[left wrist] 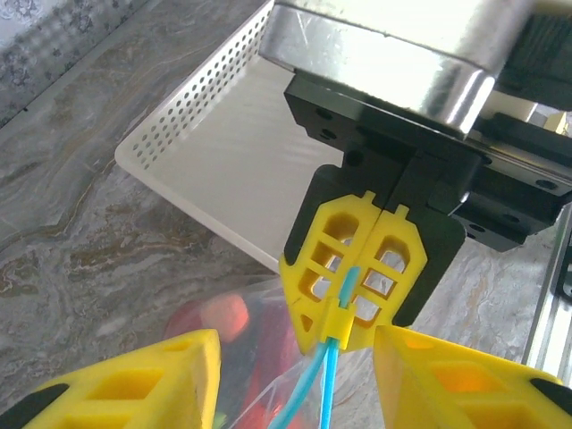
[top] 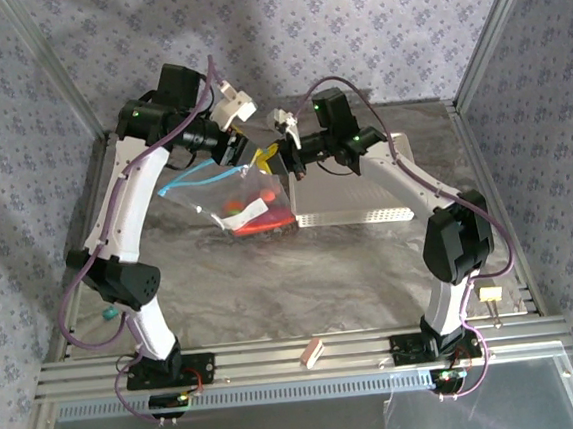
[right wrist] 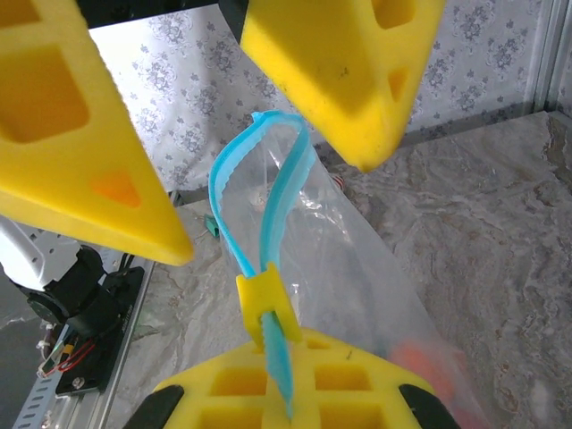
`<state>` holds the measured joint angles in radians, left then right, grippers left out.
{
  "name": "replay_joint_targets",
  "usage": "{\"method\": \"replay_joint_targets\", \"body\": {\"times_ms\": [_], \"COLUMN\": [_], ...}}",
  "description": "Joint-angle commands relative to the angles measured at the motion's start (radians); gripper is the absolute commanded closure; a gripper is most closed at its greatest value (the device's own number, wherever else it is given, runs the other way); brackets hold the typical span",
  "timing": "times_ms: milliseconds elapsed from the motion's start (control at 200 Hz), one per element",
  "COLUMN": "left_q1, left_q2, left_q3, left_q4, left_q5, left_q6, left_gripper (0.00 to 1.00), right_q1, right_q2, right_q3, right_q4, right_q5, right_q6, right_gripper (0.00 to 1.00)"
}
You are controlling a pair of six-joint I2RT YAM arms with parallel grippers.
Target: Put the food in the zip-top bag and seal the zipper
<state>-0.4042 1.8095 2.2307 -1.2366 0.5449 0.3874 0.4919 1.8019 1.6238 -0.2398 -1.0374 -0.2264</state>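
Note:
The yellow slider [left wrist: 337,323] is the part my left gripper needs to pinch next, across its sides and beside my right gripper's hold, to seal the zipper.
The zip-top bag [top: 226,192] hangs clear and crinkled above the table, between the two grippers. The food [top: 257,222] sits in its bottom as red and orange pieces, blurred in the left wrist view [left wrist: 214,317] and the right wrist view [right wrist: 420,357]. The zipper [right wrist: 234,179] runs as a blue strip, its two sides parted in a loop, with a yellow slider [right wrist: 264,299] on it. My right gripper [right wrist: 284,357] [top: 280,158] is shut on the zipper beside the slider. My left gripper [left wrist: 297,357] [top: 246,156] stands open, its fingers either side of the strip without touching it.
The white perforated basket [top: 367,214] [left wrist: 223,134] lies on the marble table directly to the right of the bag. A small teal piece [top: 107,316] sits at the left edge and a tan block [top: 311,351] on the front rail. Metal frame posts edge the table.

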Motion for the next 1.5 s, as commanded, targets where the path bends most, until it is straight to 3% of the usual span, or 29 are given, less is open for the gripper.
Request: {"method": "replay_joint_targets", "body": {"times_ms": [0,620,995,1349,1494], "left_q1": [0.003,0.002,0.003,0.001,0.001], "left_q2": [0.022,0.066,0.083,0.124,0.144], "left_q3": [0.037,0.072,0.073,0.113,0.129], "left_q4": [-0.034,-0.057,-0.083,-0.125,-0.153], "left_q5": [0.053,0.084,0.13,0.161,0.164], "left_q6": [0.053,0.093,0.111,0.127,0.135], "left_gripper": [0.51,0.5,0.54,0.83,0.82], "right_q1": [-0.005,0.0,0.0,0.0,-0.003], "right_q2": [0.022,0.054,0.062,0.062,0.053], "right_q3": [0.041,0.089,0.105,0.105,0.1], "right_q4": [-0.032,-0.082,-0.092,-0.085,-0.079], "right_q5": [-0.034,-0.055,-0.053,-0.049,-0.051], "right_q6": [-0.019,-0.042,-0.047,-0.042,-0.041], "right_gripper": [1.0,1.0,1.0,1.0,1.0]}}
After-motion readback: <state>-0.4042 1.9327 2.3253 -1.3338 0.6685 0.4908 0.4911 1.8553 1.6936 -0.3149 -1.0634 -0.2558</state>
